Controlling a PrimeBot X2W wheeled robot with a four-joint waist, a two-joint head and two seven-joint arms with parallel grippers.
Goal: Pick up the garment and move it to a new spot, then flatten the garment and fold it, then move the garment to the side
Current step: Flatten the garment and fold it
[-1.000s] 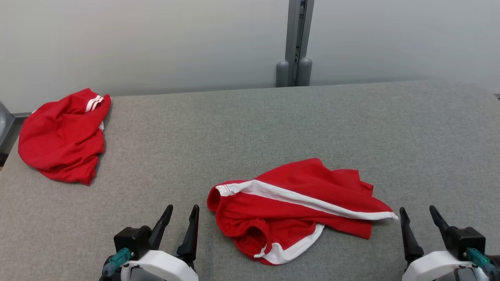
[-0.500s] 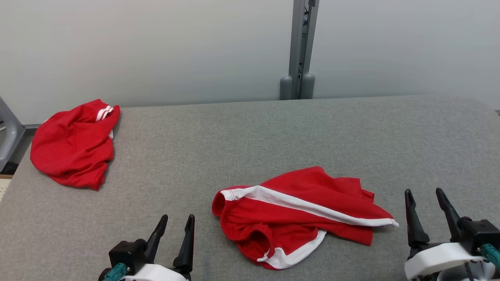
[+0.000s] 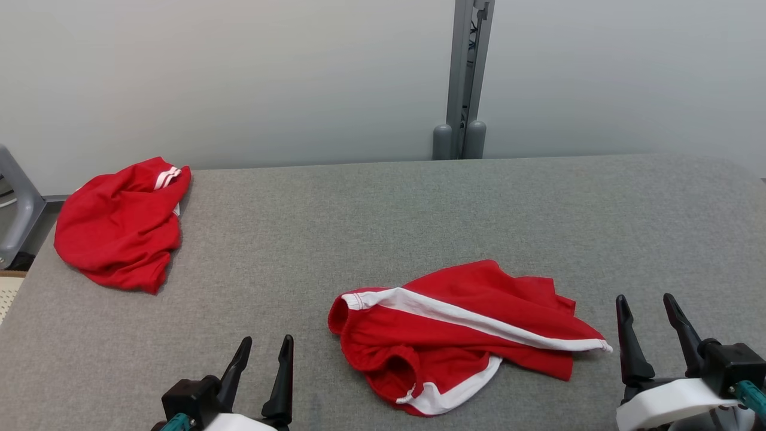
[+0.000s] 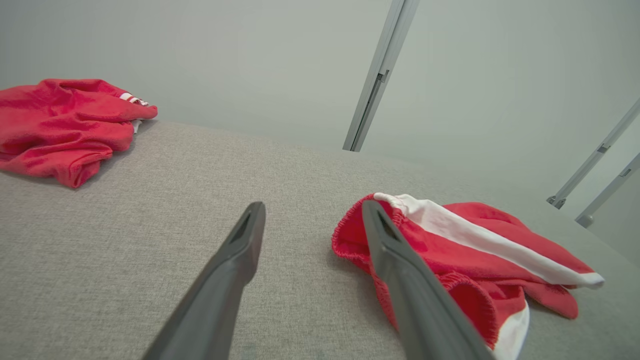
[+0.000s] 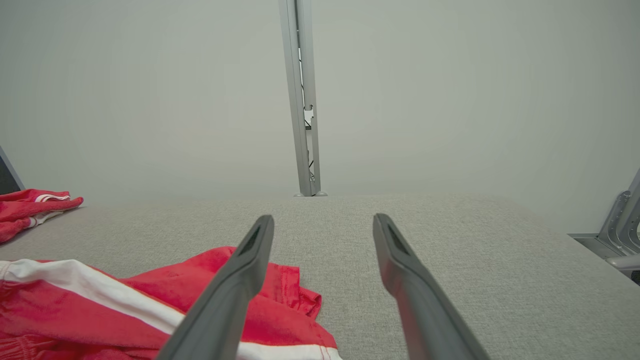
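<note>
My left gripper grabs the garment by its white-striped waistband corner (image 3: 352,300) (image 4: 388,201) next, as that edge arches up while the rest lies slack on the tabletop.
A crumpled red garment (image 3: 467,335) with white stripes lies on the grey table (image 3: 383,215), near its front middle. My left gripper (image 3: 267,339) stands open just left of the garment, apart from it; in the left wrist view the left gripper (image 4: 313,205) has bare table between its fingers, with the garment (image 4: 450,250) beside the right finger. My right gripper (image 3: 644,297) is open off the cloth's right tip, holding nothing. The right wrist view has the right gripper (image 5: 324,217) over bare table and the garment (image 5: 100,310) at lower left.
A second bunched red garment (image 3: 119,230) with white stripes sits at the table's far left corner. A grey post (image 3: 464,78) rises behind the far edge against a pale wall. A grey metal frame (image 3: 15,197) stands off the left side.
The whole head picture has slid downward, so the camera moved. Both garments lie as before. The right gripper has risen a little beside the cloth; both grippers stay open.
</note>
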